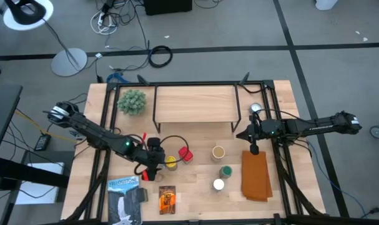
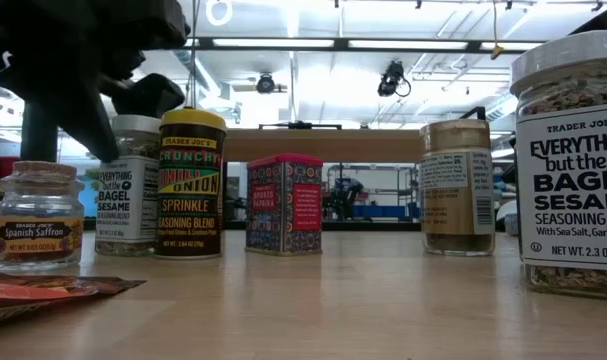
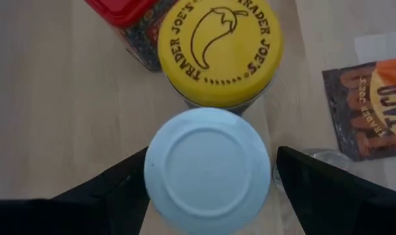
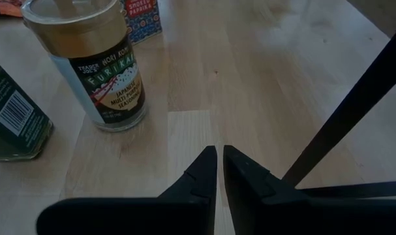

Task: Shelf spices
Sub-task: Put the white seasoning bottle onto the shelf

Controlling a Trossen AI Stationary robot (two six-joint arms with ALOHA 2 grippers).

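Observation:
Next, my left gripper grabs the white-lidded jar by its body, below the lid (image 3: 207, 171). Then it stands the jar on the wooden shelf.
My left gripper (image 1: 153, 160) (image 3: 211, 156) is open and points down over a white-lidded jar (image 3: 206, 171), one finger on each side of its lid. This jar (image 2: 128, 185) stands upright on the table against a yellow-lidded jar (image 3: 218, 49) (image 1: 170, 162). A red box (image 1: 186, 154) sits just behind them. The tan-lidded (image 1: 218, 152), green-lidded (image 1: 226, 171) and second white-lidded (image 1: 218, 184) jars stand farther right. The packet (image 1: 167, 199) lies flat near the front edge. My right gripper (image 1: 253, 147) (image 4: 219, 163) is shut and holds nothing, beside the shelf's (image 1: 192, 103) right legs. My left gripper comes at the white-lidded jar from above, with its fingers (image 3: 119, 189) on either side of the lid's rim (image 3: 152, 171). One finger looks to be against the rim and the other shows a thin gap, so I cannot tell whether it touches. The jar stands upright on the table.
A small saffron jar (image 2: 35, 215) stands close to my left gripper. A blue-and-white flat package (image 1: 125, 200) lies at the near left. A folded orange-brown cloth (image 1: 256, 175) lies at the right and a green plant (image 1: 132, 101) left of the shelf. A black shelf leg (image 4: 341, 117) slants beside my right gripper.

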